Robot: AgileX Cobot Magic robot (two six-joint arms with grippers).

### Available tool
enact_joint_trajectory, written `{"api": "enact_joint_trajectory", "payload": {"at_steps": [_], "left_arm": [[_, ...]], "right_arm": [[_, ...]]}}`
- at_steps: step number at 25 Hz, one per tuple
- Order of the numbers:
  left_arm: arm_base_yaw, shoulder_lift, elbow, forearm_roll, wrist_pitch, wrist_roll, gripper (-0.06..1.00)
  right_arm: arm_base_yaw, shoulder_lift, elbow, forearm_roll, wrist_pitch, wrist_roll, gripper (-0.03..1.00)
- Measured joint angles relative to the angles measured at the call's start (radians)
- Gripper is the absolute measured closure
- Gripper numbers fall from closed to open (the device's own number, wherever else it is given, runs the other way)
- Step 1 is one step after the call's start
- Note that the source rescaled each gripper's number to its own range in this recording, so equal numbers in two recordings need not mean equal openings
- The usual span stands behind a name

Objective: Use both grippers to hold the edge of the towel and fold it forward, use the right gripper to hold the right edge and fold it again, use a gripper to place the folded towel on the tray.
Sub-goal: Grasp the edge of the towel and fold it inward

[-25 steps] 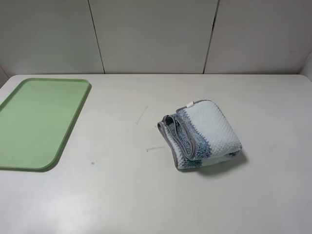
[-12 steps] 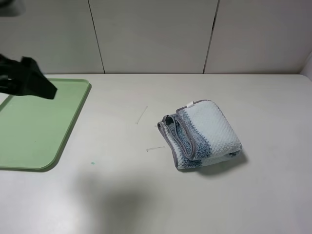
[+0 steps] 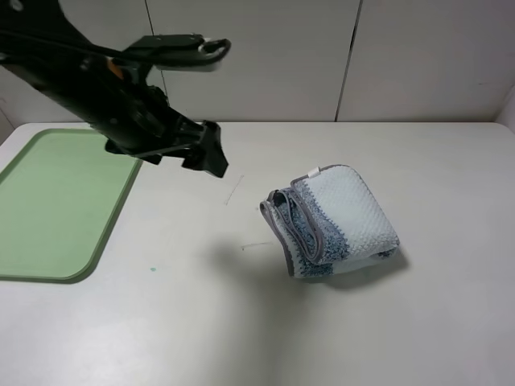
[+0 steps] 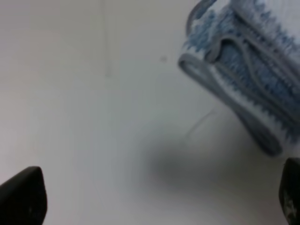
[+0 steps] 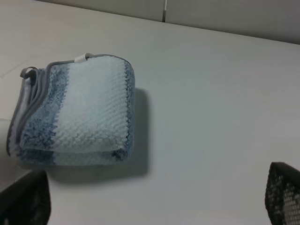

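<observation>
The robot's left gripper will next place the folded towel on the pale-green tray (image 3: 56,201), so it will grab the towel by its layered grey hem.
The towel (image 3: 334,221) lies folded into a thick bundle right of the table's middle, with its grey hem (image 3: 310,235) layered along its left side and a small white tag (image 3: 314,171) at the back. The pale-green tray (image 3: 56,201) sits at the far left with nothing on it. My left gripper (image 3: 211,157) hangs above the table between tray and towel; in the left wrist view it (image 4: 157,197) is open, the towel (image 4: 248,70) ahead of it. My right gripper (image 5: 154,197) is open and holds nothing, with the towel (image 5: 77,112) in front of it.
The left arm (image 3: 96,88) stretches from the upper left across the tray's back corner. Faint scratch lines (image 3: 233,190) and a small green speck (image 3: 153,268) mark the white table. A panelled wall (image 3: 257,56) closes the back edge.
The left arm has swung in from the far left, passing over the tray to hang between tray and towel. The towel and tray have not moved.
</observation>
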Motion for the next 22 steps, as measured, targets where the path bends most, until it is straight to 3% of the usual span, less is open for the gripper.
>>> {"api": "enact_joint_trajectory", "payload": {"at_steps": [11, 22], "left_arm": [[-0.161, 0.214, -0.048, -0.005, -0.253, -0.182, -0.05], [-0.245, 0.408, -0.137, -0.005, -0.305, -0.38, -0.05]], "right_arm": [[0.0, 0.0, 0.0, 0.0, 0.0, 0.0, -0.03], [0.0, 0.0, 0.0, 0.0, 0.0, 0.0, -0.03]]}}
